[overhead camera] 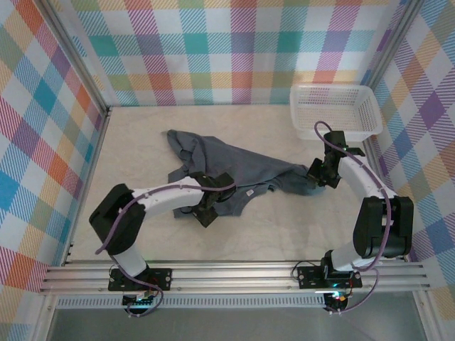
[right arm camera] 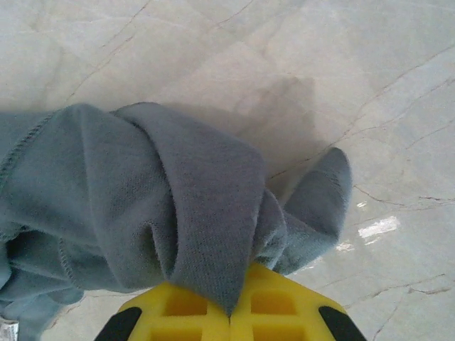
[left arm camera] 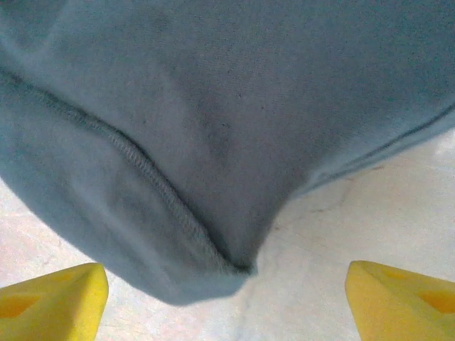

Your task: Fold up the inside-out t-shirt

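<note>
My left gripper grabs the t-shirt's loose hemmed fold next, opposite the right gripper's end, to spread it open.
The inside-out t-shirt, dark slate-grey, lies crumpled and stretched across the middle of the table. My left gripper sits at its near-left edge. In the left wrist view its yellow fingertips stand wide apart, so the left gripper is open. A hemmed fold of the t-shirt lies loose on the table just ahead of it. My right gripper holds the shirt's right end. In the right wrist view the right gripper is shut, with a bunched fold of the t-shirt pinched between its pads.
A white plastic mesh basket stands at the back right, just behind the right arm. Checked walls close in the table on the left, back and right. Bare pale tabletop lies in front of the shirt.
</note>
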Controlling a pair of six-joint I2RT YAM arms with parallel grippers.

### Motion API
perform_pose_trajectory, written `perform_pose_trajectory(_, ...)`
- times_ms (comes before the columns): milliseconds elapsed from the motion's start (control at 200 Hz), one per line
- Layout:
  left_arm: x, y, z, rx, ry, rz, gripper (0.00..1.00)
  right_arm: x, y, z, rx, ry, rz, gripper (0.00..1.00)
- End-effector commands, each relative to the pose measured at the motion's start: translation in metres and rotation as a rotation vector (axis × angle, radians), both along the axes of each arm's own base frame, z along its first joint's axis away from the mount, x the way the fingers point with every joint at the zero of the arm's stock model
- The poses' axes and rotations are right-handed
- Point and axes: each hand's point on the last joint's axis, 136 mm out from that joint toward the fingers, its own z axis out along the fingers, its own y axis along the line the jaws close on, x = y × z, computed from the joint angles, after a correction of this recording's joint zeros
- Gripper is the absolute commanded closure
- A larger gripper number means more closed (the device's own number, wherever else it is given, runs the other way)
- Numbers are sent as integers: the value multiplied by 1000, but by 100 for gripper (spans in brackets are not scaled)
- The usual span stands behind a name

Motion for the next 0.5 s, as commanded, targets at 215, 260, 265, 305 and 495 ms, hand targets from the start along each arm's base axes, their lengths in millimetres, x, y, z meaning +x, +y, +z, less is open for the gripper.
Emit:
perform_pose_trajectory(215, 17, -7, -1, 31, -3, -125, 100, -2, 5, 20, 39, -39, -6, 100)
perform_pose_trajectory(260, 20, -19, 29, -92, -50, -109, 100, -2, 6, 30, 49, -41, -6, 100)
perform_pose_trajectory(265, 20, -20, 32, -106, -55, -106, 100, -2, 7, 31, 51, -41, -5, 100)
perform_pose_trajectory(305, 23, -32, 67, -243, -95, -86, 100, -3, 9, 42, 65, -49, -2, 100)
perform_pose_trajectory(495, 30, -27, 288, -836, -461, -42, 100, -17, 17, 129, 181, -203, -73, 100)
